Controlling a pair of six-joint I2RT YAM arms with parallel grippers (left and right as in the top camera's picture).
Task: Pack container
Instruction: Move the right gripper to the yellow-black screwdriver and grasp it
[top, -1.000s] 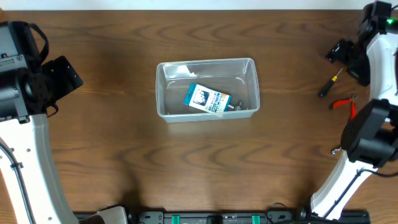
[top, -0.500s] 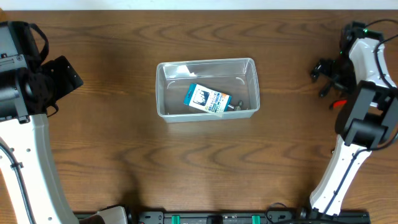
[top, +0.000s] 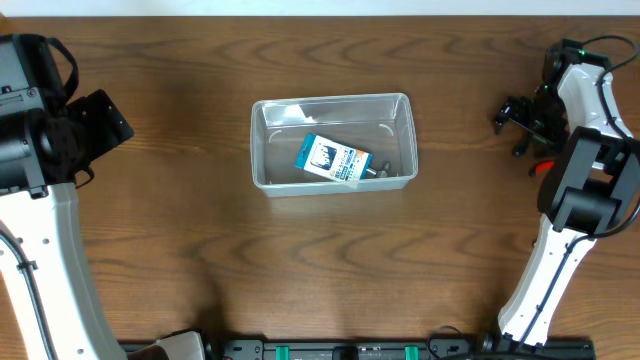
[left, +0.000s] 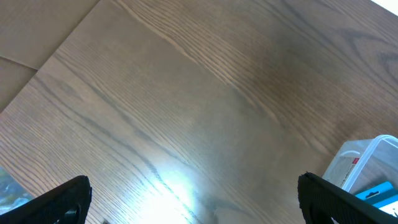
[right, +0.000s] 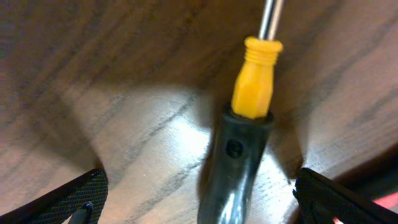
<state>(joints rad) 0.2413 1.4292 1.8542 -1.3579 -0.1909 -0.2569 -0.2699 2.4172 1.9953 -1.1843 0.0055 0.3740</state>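
My right fingers straddle the screwdriver's black handle and should close.
The clear plastic container (top: 262, 150) stands mid-table with a blue-and-white printed box (top: 333, 159) and small grey metal parts (top: 381, 169) inside it. My right gripper (top: 520, 124) is at the far right, low over a screwdriver. In the right wrist view the screwdriver (right: 239, 155), with a black handle and a yellow collar, lies on the wood between the open fingers (right: 208, 200), which do not touch it. My left gripper (top: 95, 125) is open and empty at the far left. The left wrist view (left: 193, 199) shows a corner of the container (left: 367, 162).
Red-handled pliers (top: 545, 166) lie just beside the screwdriver, partly under the right arm. A red edge of them shows in the right wrist view (right: 388, 210). The table's back edge runs along the top of the overhead view.
My right arm has swung left and come down over the screwdriver, so its open fingers now straddle the handle. The left arm, the container and its contents have not moved.
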